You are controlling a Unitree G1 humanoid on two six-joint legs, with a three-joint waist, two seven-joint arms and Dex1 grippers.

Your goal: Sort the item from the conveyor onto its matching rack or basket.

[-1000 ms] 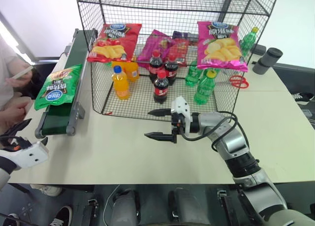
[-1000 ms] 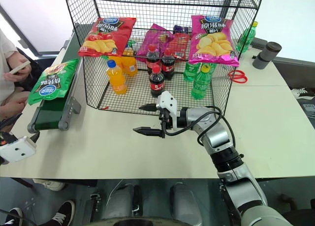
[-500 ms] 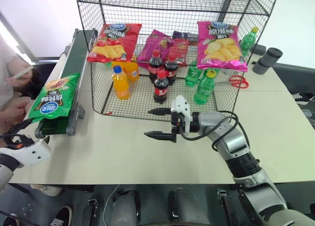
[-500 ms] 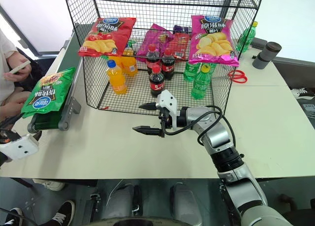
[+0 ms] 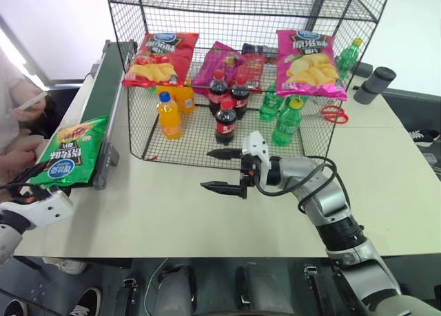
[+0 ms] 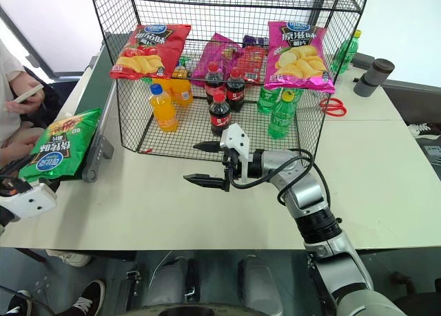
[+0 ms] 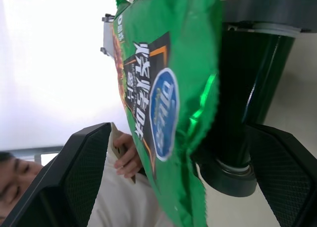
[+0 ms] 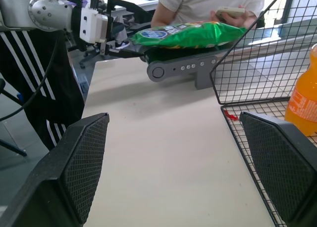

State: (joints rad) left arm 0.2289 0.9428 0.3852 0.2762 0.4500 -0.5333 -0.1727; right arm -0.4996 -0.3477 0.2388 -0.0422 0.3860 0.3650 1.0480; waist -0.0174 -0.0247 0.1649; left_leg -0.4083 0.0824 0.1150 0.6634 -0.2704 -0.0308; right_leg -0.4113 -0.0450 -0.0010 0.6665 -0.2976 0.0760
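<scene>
The green bag is ready for my left gripper to close on it now. My fingers reach past the green bag's crimped edge (image 5: 58, 182) (image 7: 197, 200) on either side, beside the conveyor's end roller.
The item, a shiny green crisp bag (image 5: 69, 151), lies at the near end of the conveyor (image 5: 110, 71) and overhangs the end roller (image 7: 237, 118). My left gripper (image 5: 22, 191) is open, level and just below the bag's hanging edge. In the left wrist view the bag (image 7: 163, 103) sits between the two spread fingers; I cannot tell whether they touch it. My right gripper (image 5: 219, 170) is open and empty above the table, pointing left in front of the black wire rack (image 5: 138, 133). The bag (image 8: 188, 34) and the left gripper (image 8: 116, 46) also appear in the right wrist view.
The rack holds a red crisp bag (image 5: 160, 58), a pink one (image 5: 308, 62), an orange bottle (image 5: 168, 115), cola bottles (image 5: 225, 121) and green bottles (image 5: 286, 125). Red scissors (image 5: 334, 113) and a grey cylinder (image 5: 375, 84) lie at the right. A person (image 5: 17, 116) sits left of the conveyor.
The green bag has ridden down the belt toward me and now hangs over its near end, close to the left gripper. Both grippers have kept their places and stayed open.
</scene>
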